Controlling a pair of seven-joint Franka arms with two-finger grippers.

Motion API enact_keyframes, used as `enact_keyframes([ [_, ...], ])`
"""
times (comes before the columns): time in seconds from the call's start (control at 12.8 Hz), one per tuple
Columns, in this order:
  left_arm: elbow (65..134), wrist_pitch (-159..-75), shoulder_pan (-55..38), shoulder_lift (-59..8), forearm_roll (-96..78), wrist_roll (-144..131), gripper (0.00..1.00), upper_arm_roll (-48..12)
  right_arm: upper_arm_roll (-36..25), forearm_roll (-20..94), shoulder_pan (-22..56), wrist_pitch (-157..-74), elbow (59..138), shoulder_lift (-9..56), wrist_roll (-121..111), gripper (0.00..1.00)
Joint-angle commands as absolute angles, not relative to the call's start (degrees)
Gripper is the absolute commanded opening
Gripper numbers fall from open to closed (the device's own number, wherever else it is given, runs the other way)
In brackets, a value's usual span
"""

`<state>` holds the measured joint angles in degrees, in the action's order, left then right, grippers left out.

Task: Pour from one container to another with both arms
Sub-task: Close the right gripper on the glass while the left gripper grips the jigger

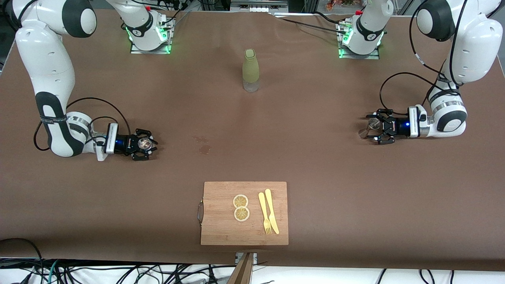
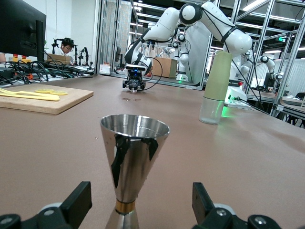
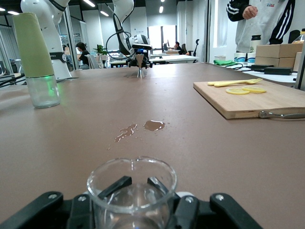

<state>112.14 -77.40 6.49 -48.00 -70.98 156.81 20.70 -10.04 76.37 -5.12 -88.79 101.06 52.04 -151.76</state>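
Note:
My left fingers are beside the jigger's narrow middle (image 2: 125, 206) in the wrist view, so they should close. Closing now would hold it.
A small clear glass tumbler (image 1: 144, 144) (image 3: 132, 191) stands at the right arm's end of the table. My right gripper (image 1: 145, 146) (image 3: 138, 187) lies low over the table and is shut on it, a finger pressed against each side. At the left arm's end a silver hourglass jigger (image 1: 369, 127) (image 2: 133, 152) stands upright on the table. My left gripper (image 1: 371, 132) (image 2: 141, 204) is level with its waist and open, its fingers (image 2: 80, 202) apart from the metal on both sides.
A tall olive-green sleeved bottle (image 1: 250, 71) (image 2: 217, 81) (image 3: 35, 52) stands mid-table near the arm bases. A wooden cutting board (image 1: 221, 225) near the front camera carries lemon slices (image 1: 241, 207) and a yellow knife and fork (image 1: 268, 216). Wet spots (image 1: 204, 149) (image 3: 153, 125) mark the cloth.

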Motion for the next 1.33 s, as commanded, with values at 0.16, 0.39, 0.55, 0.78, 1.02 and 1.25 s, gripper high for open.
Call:
enact_keyframes([
  [0.16, 113.03, -77.96, 5.89, -48.43, -72.25, 164.44, 0.84, 21.27, -7.92, 76.73, -4.92, -87.98, 101.77, 46.25, -145.38, 0.25],
  [0.39, 113.12, -77.96, 5.89, -48.60, -72.33, 165.94, 0.69, 21.27, -6.51, 76.29, -4.83, -88.94, 104.85, 40.10, -139.76, 0.24],
  [0.55, 113.12, -77.96, 5.89, -48.78, -72.25, 166.02, 0.69, 21.44, -5.37, 76.11, -4.57, -89.64, 106.17, 37.37, -137.12, 0.24],
  [0.78, 113.12, -77.96, 5.98, -49.13, -72.07, 166.11, 0.69, 21.62, -3.26, 75.94, -4.40, -92.54, 107.75, 33.85, -134.14, 0.24],
  [1.02, 113.20, -77.87, 6.06, -49.13, -72.07, 166.11, 0.28, 21.62, -0.01, 75.94, -4.31, -95.97, 108.02, 31.20, -130.09, 0.24],
  [1.25, 112.94, -77.78, 6.06, -49.13, -72.07, 166.11, 0.00, 21.62, 2.28, 75.94, -4.31, -98.61, 108.02, 29.89, -127.63, 0.24],
])
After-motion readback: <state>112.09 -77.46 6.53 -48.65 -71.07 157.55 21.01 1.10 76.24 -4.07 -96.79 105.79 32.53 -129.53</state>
